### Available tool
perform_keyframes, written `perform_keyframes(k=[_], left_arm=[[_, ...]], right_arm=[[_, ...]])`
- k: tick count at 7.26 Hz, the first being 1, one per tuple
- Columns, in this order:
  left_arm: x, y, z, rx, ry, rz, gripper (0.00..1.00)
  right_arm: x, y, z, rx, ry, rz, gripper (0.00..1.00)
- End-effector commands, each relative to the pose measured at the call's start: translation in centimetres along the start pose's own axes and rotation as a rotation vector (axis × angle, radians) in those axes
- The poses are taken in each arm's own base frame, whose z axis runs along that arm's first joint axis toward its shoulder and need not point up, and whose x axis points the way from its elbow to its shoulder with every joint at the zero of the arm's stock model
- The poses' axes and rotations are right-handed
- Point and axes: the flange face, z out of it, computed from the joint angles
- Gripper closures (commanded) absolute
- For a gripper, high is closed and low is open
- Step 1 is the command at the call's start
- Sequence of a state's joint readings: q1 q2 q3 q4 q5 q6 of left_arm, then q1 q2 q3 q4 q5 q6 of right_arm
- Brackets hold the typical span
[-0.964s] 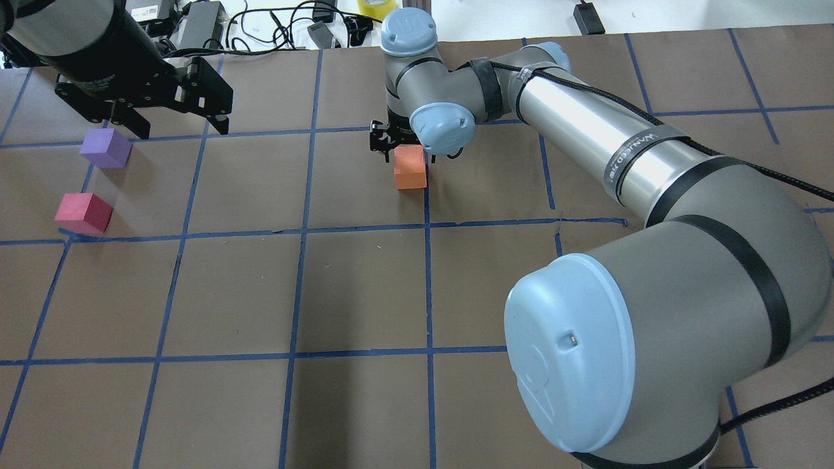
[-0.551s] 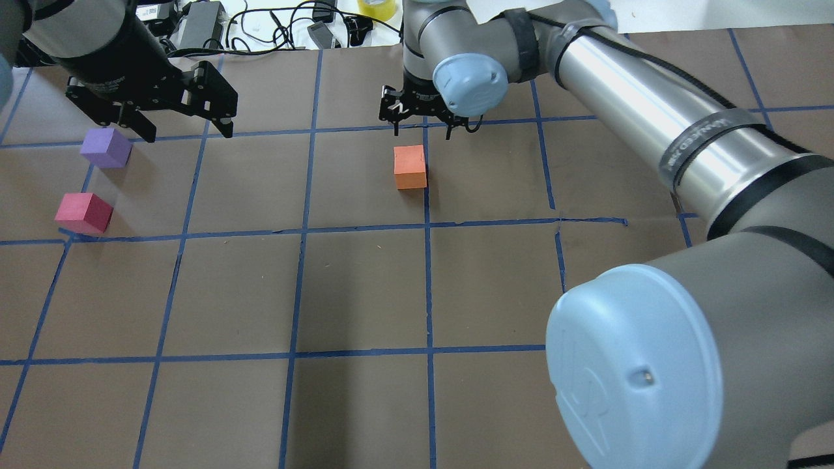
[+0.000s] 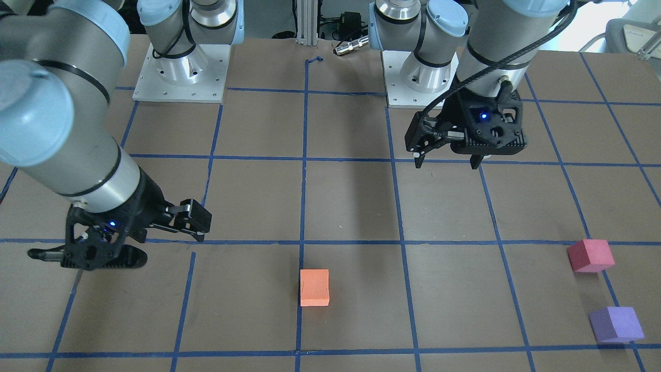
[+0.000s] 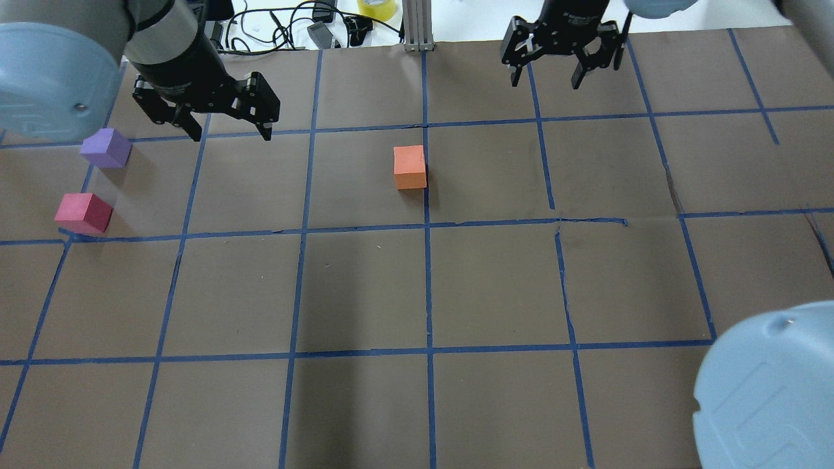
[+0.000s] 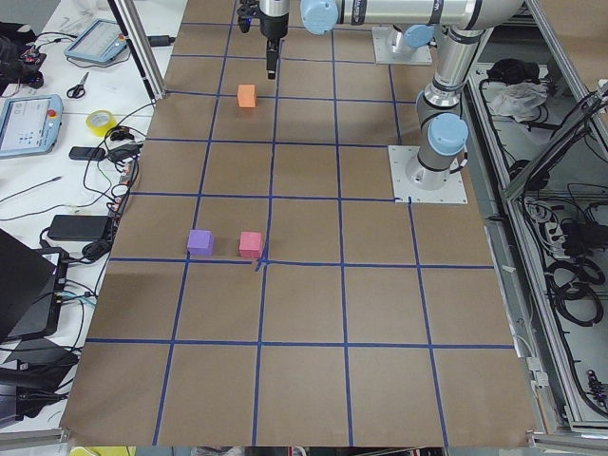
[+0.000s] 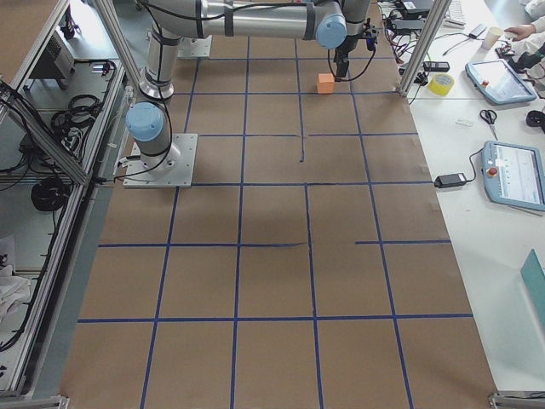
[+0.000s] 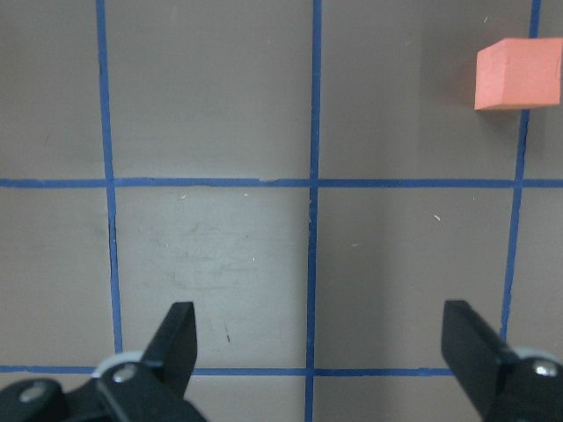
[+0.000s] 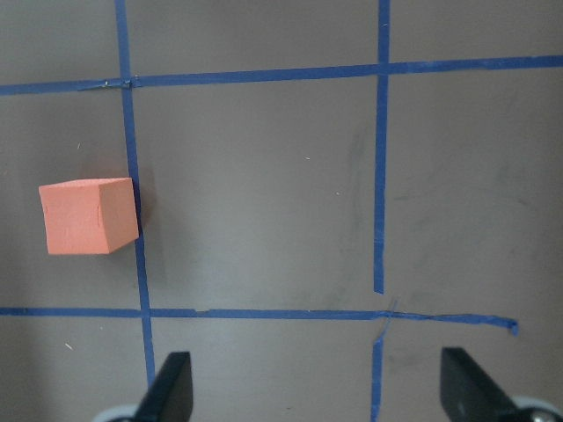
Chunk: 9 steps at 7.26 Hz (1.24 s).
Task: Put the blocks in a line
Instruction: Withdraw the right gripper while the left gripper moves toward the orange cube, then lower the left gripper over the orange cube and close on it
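The orange block (image 4: pixel 410 167) needs to line up between the pink and purple blocks, so the robot's left gripper should grab it by its opposite sides next.
The orange block (image 4: pixel 410 167) sits alone on the brown table by a blue tape line; it also shows in the front view (image 3: pixel 314 287), the left wrist view (image 7: pixel 519 73) and the right wrist view (image 8: pixel 88 215). The purple block (image 4: pixel 105 148) and the crimson-pink block (image 4: pixel 83 213) sit close together at the left edge, at the right edge in the front view: purple (image 3: pixel 616 324), crimson-pink (image 3: pixel 590 255). My left gripper (image 4: pixel 230 133) is open and empty, raised, right of the purple block. My right gripper (image 4: pixel 546 81) is open and empty, raised, far right of the orange block.
Cables, power bricks and a yellow tape roll (image 4: pixel 376 6) lie past the table's far edge. An aluminium post (image 4: pixel 417 26) stands at the far middle. My right arm's elbow (image 4: pixel 769 391) fills the near right corner. Blue tape lines grid the table.
My right gripper has come off the orange block, risen and moved away to the far right. My left gripper has shifted right, away from the purple block. The blocks have not moved.
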<state>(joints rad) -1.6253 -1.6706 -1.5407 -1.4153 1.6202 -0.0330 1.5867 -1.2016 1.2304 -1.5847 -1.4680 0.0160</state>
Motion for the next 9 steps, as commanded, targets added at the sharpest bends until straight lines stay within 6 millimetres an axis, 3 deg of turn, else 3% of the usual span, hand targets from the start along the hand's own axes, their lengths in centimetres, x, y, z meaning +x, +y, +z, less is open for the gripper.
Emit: perform_keyframes(k=[1,2,3,6,8,9], left_arm=[[6.1,-3.8,7.5,0.024,-0.010,0.004,0.00],[9.5,-6.1,9.6,0.111,0.007,0.050,0.00],[12.0,-7.5,12.2,0.097,0.012,0.018,0.00],[16.9,-9.5,20.7,0.083,0.077,-0.084,0.00],[17.9,-9.4,24.2,0.028,0.098,-0.102,0.00],[18.1,-9.8,25.0,0.023,0.094,-0.098,0.00]], right_arm=[[1.0,7.4,-4.8,0.005,0.032,-0.040,0.00],[1.3,11.4,-5.4,0.023,0.064,-0.040,0.00],[1.5,13.0,-3.8,0.018,0.068,-0.044,0.00],[1.7,12.9,-3.8,0.040,0.088,-0.052,0.00],[2.0,12.8,-3.7,0.036,0.093,-0.045,0.00],[1.9,12.7,-3.7,0.042,0.087,-0.046,0.00]])
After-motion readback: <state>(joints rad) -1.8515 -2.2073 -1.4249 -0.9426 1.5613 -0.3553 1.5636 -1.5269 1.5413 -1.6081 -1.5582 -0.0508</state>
